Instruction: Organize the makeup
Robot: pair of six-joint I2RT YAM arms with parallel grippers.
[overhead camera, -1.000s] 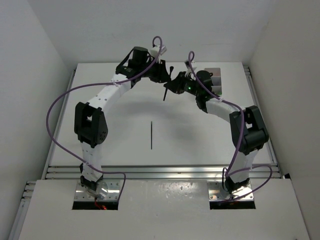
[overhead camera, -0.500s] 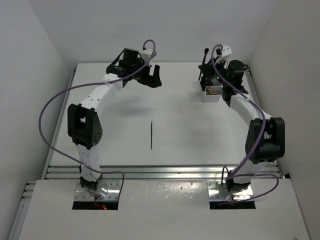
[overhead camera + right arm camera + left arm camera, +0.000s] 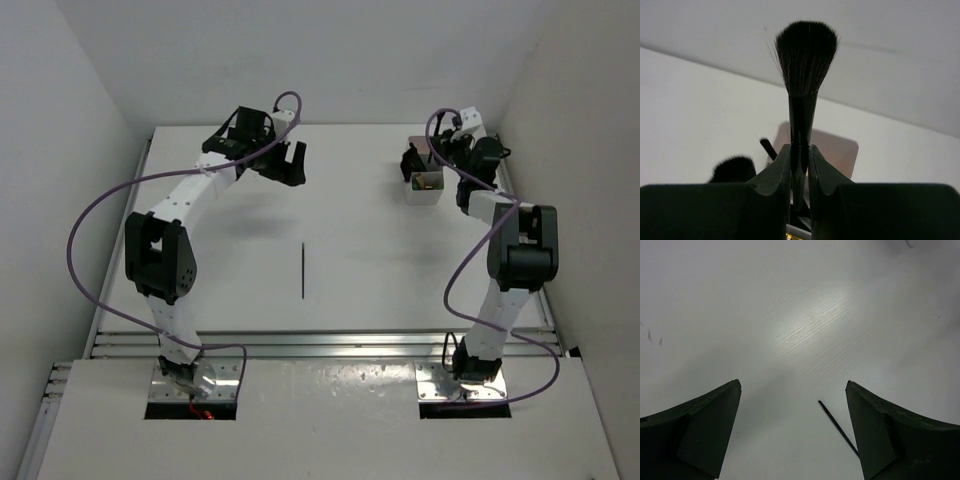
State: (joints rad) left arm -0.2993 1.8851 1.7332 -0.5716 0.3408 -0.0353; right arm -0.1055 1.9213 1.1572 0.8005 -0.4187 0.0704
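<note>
My right gripper stays closed on the brush for now and should lower it about 7 cm before letting go. The brush handle's lower end is above the white compartment box's sides, so opening now would topple it across the box's rim.
My right gripper (image 3: pixel 799 148) is shut on the handle of a black makeup brush (image 3: pixel 806 55), held upright with its fluffy head up. In the top view the right gripper (image 3: pixel 417 160) hangs at the back right, just over the white compartment box (image 3: pixel 425 192). Another black brush head (image 3: pixel 734 170) and a thin black stick (image 3: pixel 767 147) stand just below and left of the fingers. A thin black pencil (image 3: pixel 302 270) lies alone mid-table; its tip shows in the left wrist view (image 3: pixel 836 425). My left gripper (image 3: pixel 286 164) is open and empty above the table, back left of the pencil.
A pale pinkish panel (image 3: pixel 836 150) stands behind the held brush, at the box's far side (image 3: pixel 426 145). Small tan and green items lie inside the box. The back wall is close behind both grippers, and the right wall is close to the right arm.
My right arm has swung from the table's back centre to the back right with the brush, ending over the box. My left gripper has drawn back to the left, open.
</note>
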